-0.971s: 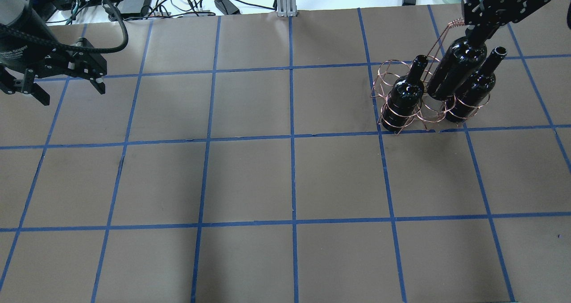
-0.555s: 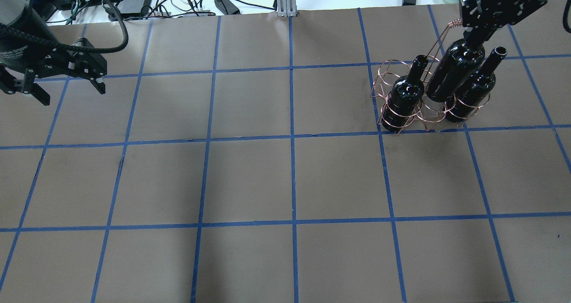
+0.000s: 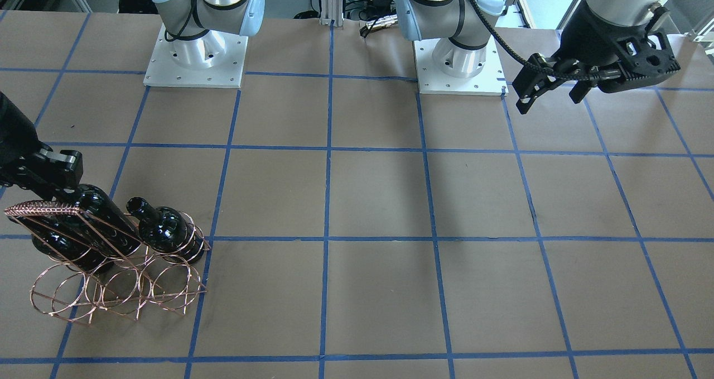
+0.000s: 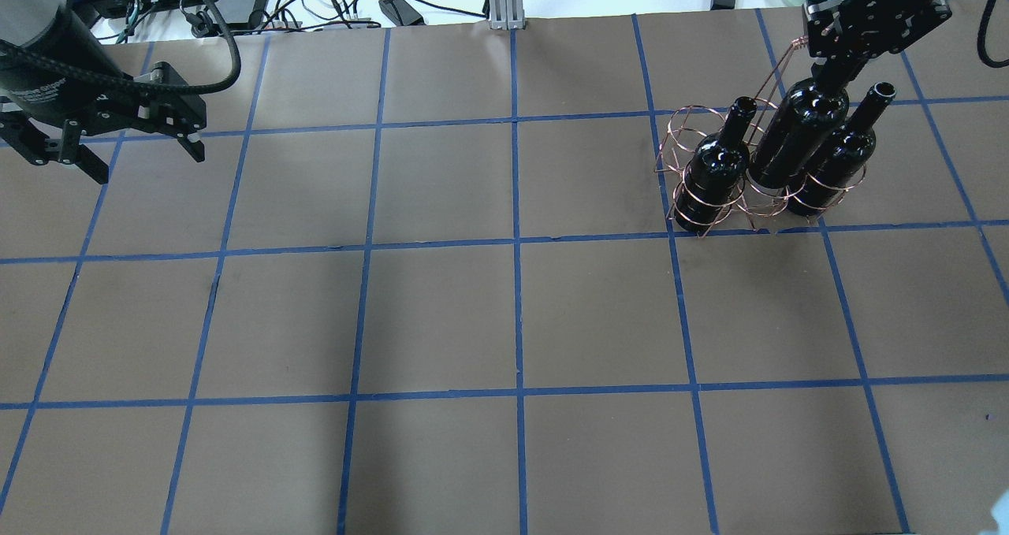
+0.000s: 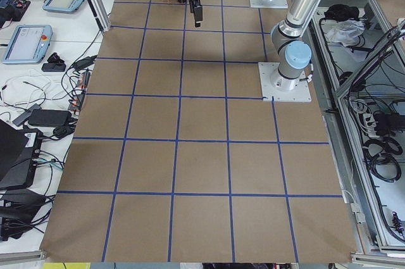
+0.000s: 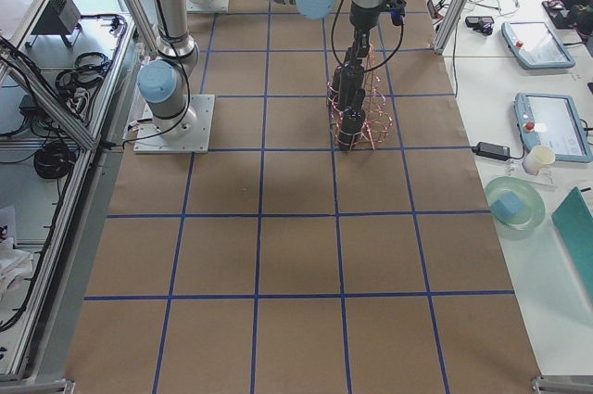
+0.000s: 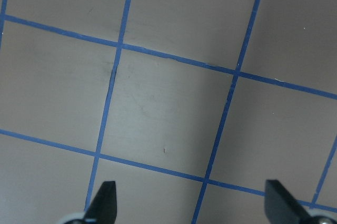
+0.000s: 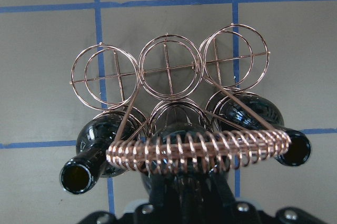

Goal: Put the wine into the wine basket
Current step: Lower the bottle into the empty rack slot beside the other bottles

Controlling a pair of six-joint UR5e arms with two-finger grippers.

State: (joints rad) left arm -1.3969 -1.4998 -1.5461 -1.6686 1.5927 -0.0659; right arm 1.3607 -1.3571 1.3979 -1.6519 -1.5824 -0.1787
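Note:
I should keep my right gripper closed on the wine until the wine is lower, because the wine's shoulder (image 3: 91, 195) is still higher than the shoulders of the bottles on either side.
The wine basket (image 4: 709, 208), a copper wire rack with a woven handle (image 8: 200, 149), stands at the table's far right. Two dark wine bottles stand in its near row, one at the left (image 4: 716, 165) and one at the right (image 4: 839, 155). My right gripper (image 4: 834, 68) is shut on the neck of a third dark bottle (image 4: 796, 137) and holds it tilted in the middle ring between them. In the right wrist view this bottle (image 8: 174, 153) sits under the handle. The three far rings (image 8: 168, 68) hold nothing. My left gripper (image 4: 148, 165) is open and empty at the far left.
Brown paper with blue tape lines covers the table (image 4: 512, 314). Cables and power bricks (image 4: 315, 3) lie beyond the far edge. The two arm bases (image 3: 195, 61) stand at the robot's side of the table.
My right gripper has lowered the held bottle deeper into the basket's middle ring. My left gripper has shifted a little to the right, still open.

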